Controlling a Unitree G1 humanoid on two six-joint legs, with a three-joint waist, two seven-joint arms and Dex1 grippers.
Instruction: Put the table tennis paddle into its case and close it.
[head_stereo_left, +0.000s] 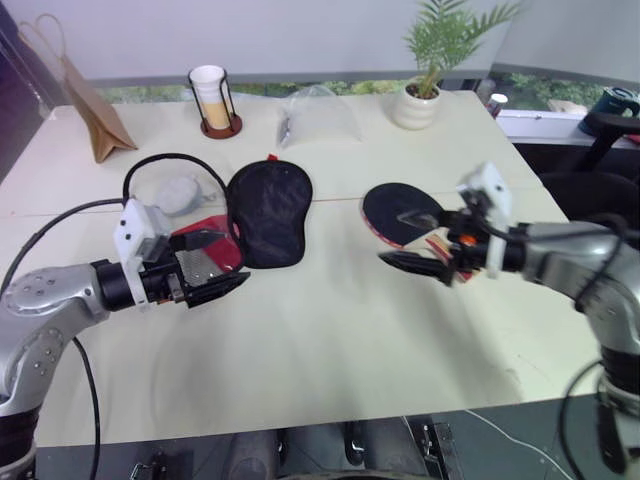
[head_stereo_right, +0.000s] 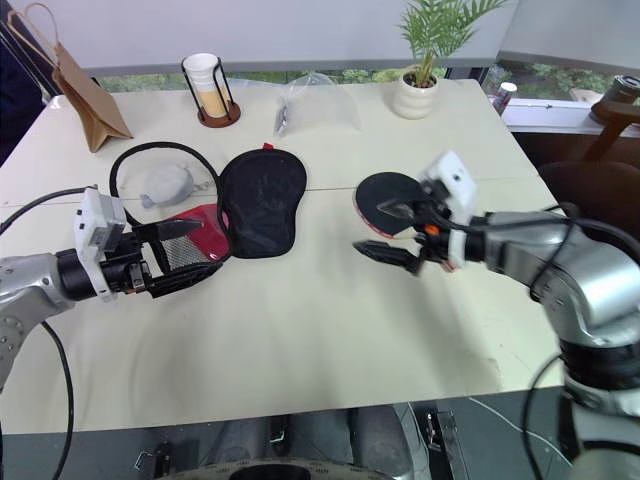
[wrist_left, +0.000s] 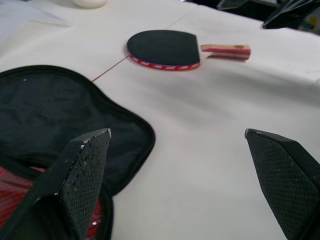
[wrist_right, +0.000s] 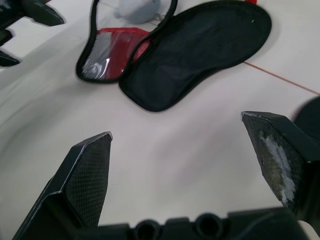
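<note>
I need to pick up the paddle next with my right gripper by its narrow striped handle (head_stereo_left: 440, 248), because the paddle's round black blade is too wide for the gripper's fingers.
The table tennis paddle (head_stereo_left: 400, 210) lies flat on the pale table at centre right, black face up, its striped handle (wrist_left: 227, 50) pointing right. The case (head_stereo_left: 268, 212) lies unzipped at centre left, with the black lining up, a red mesh panel (head_stereo_left: 208, 252) beside it and a grey pompom (head_stereo_left: 180, 192) behind. My left gripper (head_stereo_left: 213, 264) hovers open over the red panel with nothing between its fingers (wrist_left: 85, 175). Over the handle end of the paddle my right gripper (head_stereo_left: 410, 240) stands open and empty, its fingers (wrist_right: 85, 175) pointing left toward the case.
Along the back of the table stand a brown paper bag (head_stereo_left: 95, 110), a cup in a wire holder (head_stereo_left: 212, 100), a clear plastic bag (head_stereo_left: 318, 118) and a potted plant (head_stereo_left: 425, 90). The table's front edge (head_stereo_left: 300, 425) is near me.
</note>
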